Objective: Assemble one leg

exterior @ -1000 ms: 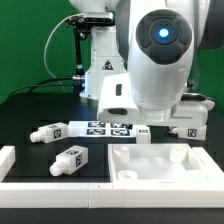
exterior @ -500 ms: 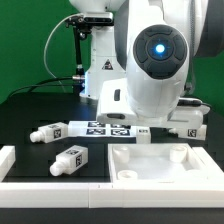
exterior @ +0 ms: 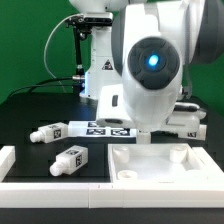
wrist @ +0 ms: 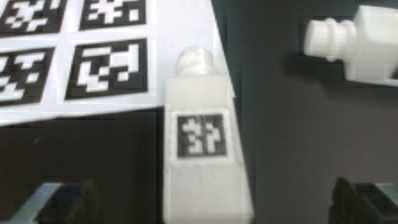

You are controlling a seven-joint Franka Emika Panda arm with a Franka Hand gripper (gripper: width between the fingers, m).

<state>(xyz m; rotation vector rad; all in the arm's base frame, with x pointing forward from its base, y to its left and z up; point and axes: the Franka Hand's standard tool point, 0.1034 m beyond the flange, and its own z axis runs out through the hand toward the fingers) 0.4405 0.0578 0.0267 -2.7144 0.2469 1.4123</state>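
My gripper takes the white leg by its thick tagged body (wrist: pixel 205 137) next, leaving its narrow end free for the panel's hole.
In the wrist view a white leg (wrist: pixel 201 140) with a black-and-white tag lies flat on the dark table, its narrow end toward the marker board (wrist: pixel 71 50). My gripper (wrist: pixel 210 203) is open. One dark finger (wrist: pixel 54 200) stands on each side of the leg's thick end, neither touching it. A second leg (wrist: pixel 356 50) lies farther off. In the exterior view the arm's body hides the gripper. Two more legs (exterior: pixel 50 132) (exterior: pixel 70 158) lie at that view's left and one (exterior: pixel 186 128) at its right.
The large flat white square panel (exterior: pixel 165 168) with holes lies at the front of the exterior view. The marker board (exterior: pixel 108 128) sits behind it. A white rim (exterior: pixel 12 160) runs along the front left. The robot base stands at the back.
The arm's head with the blue light has swung down and toward the exterior view's left. The legs and the panel have not moved.
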